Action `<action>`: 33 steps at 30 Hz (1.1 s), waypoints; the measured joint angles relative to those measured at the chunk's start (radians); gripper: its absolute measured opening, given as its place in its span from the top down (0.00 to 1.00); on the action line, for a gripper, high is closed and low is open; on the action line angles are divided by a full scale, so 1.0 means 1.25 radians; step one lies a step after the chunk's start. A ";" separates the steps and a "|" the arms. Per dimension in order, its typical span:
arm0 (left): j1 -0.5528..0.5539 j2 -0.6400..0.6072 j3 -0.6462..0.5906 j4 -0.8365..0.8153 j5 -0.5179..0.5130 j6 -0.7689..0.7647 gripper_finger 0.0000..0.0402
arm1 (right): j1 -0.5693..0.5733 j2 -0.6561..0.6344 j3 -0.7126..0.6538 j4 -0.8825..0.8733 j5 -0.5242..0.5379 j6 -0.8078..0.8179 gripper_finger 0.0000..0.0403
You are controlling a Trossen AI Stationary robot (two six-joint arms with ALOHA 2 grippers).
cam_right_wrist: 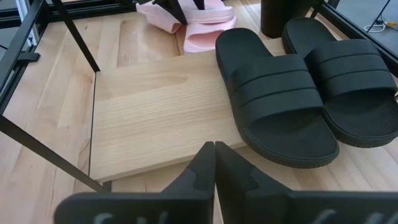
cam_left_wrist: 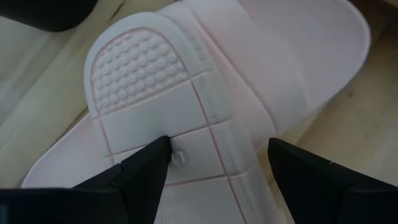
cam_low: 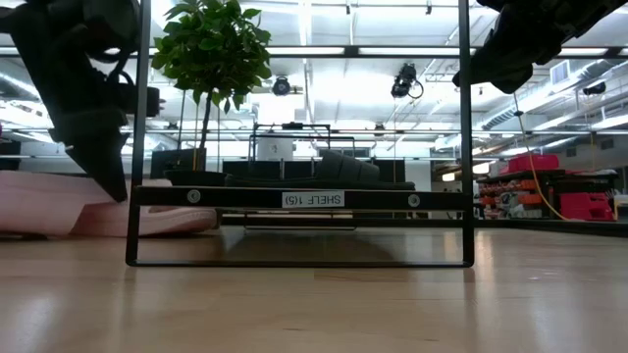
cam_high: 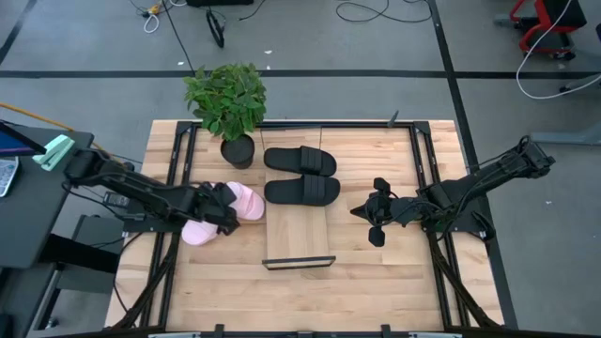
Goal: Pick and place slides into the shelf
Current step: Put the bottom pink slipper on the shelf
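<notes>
My left gripper will next grab the overturned pink slide by its sole's side edge (cam_left_wrist: 234, 144) to shelve it.
Two pale pink slides (cam_high: 208, 218) lie stacked on the table left of the shelf (cam_high: 299, 235). The upper one is overturned, its ribbed sole (cam_left_wrist: 143, 87) up, resting on the other's strap (cam_left_wrist: 286, 56). My left gripper (cam_left_wrist: 217, 149) hangs open just over that sole, pointing steeply down, one finger over its middle and one past its edge. Two black slides (cam_high: 300, 176) lie side by side on the far part of the shelf's board. My right gripper (cam_high: 376, 214) waits shut, raised right of the shelf, with nothing in it. My left gripper comes at the overturned pink slide from above. One fingertip (cam_left_wrist: 155, 163) stands at the middle of the sole (cam_left_wrist: 186, 134). I cannot tell whether it touches. The other finger (cam_left_wrist: 292, 168) stands clear beyond the sole's edge.
A potted plant (cam_high: 227, 99) stands at the shelf's far left corner, close to the pink slides. The shelf's black end bar (cam_low: 299, 199) crosses its near end. The near half of the pale board (cam_right_wrist: 155, 118) is bare wood. Black rails (cam_high: 174, 169) run along both table sides.
</notes>
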 joint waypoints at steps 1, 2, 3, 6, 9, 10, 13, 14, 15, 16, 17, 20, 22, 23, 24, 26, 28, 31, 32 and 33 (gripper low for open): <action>0.000 0.010 0.000 0.002 -0.002 0.000 0.31 | 0.000 0.000 0.000 0.000 0.000 0.000 0.97; 0.000 0.019 0.001 0.004 -0.005 0.000 0.32 | 0.000 0.000 0.000 0.000 0.000 0.000 0.97; 0.000 0.027 0.001 0.005 -0.006 -0.001 0.34 | 0.000 0.000 0.000 0.000 0.000 0.000 0.97; 0.000 0.037 0.002 0.006 -0.007 -0.010 0.43 | 0.000 0.000 0.000 0.000 0.000 0.000 0.97; 0.000 0.038 0.002 0.007 -0.007 -0.022 0.54 | 0.000 0.000 0.000 0.000 0.000 0.000 0.97; 0.000 0.038 0.002 0.007 -0.007 -0.023 0.58 | 0.000 0.000 0.000 0.000 0.000 0.000 0.97; 0.000 0.038 0.002 0.008 -0.004 -0.024 0.61 | 0.000 0.000 0.000 0.000 0.000 0.000 0.97; 0.000 0.038 0.002 0.008 -0.001 -0.024 0.61 | 0.000 0.000 0.000 0.000 0.000 0.000 0.97; 0.000 0.038 0.004 0.005 0.001 -0.023 0.61 | 0.000 0.000 0.000 0.000 0.000 0.000 0.97; 0.000 0.038 0.009 -0.003 0.004 -0.021 0.61 | 0.000 0.000 0.000 0.000 0.000 0.000 0.97; -0.001 0.039 0.018 -0.016 0.008 -0.021 0.61 | 0.000 0.000 0.000 0.000 0.000 0.000 0.97; -0.005 0.043 0.067 -0.088 0.033 -0.003 0.66 | 0.000 0.000 0.000 0.000 0.000 0.000 0.97; -0.005 0.044 0.114 -0.143 0.046 0.010 0.67 | 0.000 0.000 0.000 0.000 0.000 0.000 0.97; -0.005 0.045 0.137 -0.168 0.051 0.016 0.67 | 0.000 0.000 0.000 0.000 0.000 0.000 0.97; -0.005 0.046 0.162 -0.197 0.058 0.023 0.67 | 0.000 0.000 0.000 0.000 0.000 0.000 0.97; -0.005 0.045 0.206 -0.236 0.060 0.039 0.68 | 0.000 0.000 0.000 0.000 0.000 0.000 0.97; -0.005 0.044 0.246 -0.246 0.057 0.058 0.71 | 0.000 0.000 0.000 0.000 0.000 0.000 0.97; -0.008 0.044 0.290 -0.279 0.048 0.078 0.76 | 0.000 0.000 0.000 0.000 0.000 0.000 0.97; -0.013 0.044 0.302 -0.283 0.044 0.082 0.76 | 0.000 0.000 0.000 0.000 0.000 0.000 0.97; -0.017 0.044 0.315 -0.284 0.040 0.083 0.76 | 0.000 0.000 0.000 0.000 0.000 0.000 0.97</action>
